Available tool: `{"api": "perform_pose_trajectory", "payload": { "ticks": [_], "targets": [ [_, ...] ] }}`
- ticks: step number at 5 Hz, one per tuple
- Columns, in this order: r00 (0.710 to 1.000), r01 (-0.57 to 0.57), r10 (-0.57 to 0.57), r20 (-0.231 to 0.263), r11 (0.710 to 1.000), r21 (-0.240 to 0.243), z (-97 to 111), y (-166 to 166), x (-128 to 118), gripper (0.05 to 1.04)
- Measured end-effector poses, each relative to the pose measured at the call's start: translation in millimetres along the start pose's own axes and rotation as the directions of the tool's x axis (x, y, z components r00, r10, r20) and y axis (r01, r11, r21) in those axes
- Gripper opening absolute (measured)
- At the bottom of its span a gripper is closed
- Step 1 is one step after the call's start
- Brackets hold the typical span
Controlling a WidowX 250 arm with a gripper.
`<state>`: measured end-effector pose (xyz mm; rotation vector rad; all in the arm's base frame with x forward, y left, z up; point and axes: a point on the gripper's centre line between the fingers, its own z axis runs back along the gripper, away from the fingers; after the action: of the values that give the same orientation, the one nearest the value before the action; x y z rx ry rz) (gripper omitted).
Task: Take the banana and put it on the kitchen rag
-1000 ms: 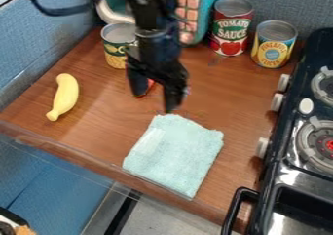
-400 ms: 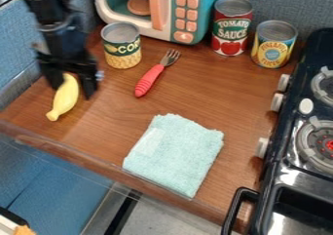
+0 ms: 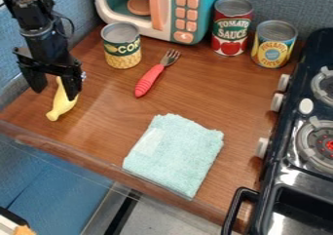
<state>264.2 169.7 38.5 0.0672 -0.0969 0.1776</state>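
Observation:
The gripper needs to grab the banana (image 3: 60, 105) by its curved body next. Then it needs to lay the banana on the kitchen rag.
The black gripper (image 3: 54, 92) hangs at the left of the counter, over the upper part of the banana, its two fingers apart and open. One finger stands left of the banana; the other overlaps the banana's upper right side in the view. The yellow banana (image 3: 60, 105) lies on the wood near the left edge, its upper end partly hidden by the gripper. A folded light teal rag (image 3: 175, 153) lies flat at the counter's front middle, well to the right of the banana.
A red-handled fork (image 3: 150, 79) lies mid-counter. Behind stand a corn can (image 3: 121, 52), a toy microwave (image 3: 162, 34), a tomato sauce can (image 3: 231, 29) and a pineapple can (image 3: 274, 46). A black stove (image 3: 292, 175) is at right, blue wall (image 3: 23, 44) at left.
From above the counter's middle, the gripper has swung left to the banana, then shifted slightly further left. The fork has come into full sight. Banana and rag have not moved.

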Motion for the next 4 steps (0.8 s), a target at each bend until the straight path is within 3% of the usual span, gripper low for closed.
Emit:
{"api": "perform_pose_trajectory", "payload": {
  "ticks": [2,3,4],
  "targets": [
    [0.998,-0.052,0.053,-0.023,0.998,0.023,-19,6,6,1.0],
    [0.995,-0.089,0.09,-0.033,0.995,0.043,-25,8,5,0.944],
    [0.996,-0.083,0.084,-0.031,0.996,0.023,-29,2,1,0.655]
  ]
}}
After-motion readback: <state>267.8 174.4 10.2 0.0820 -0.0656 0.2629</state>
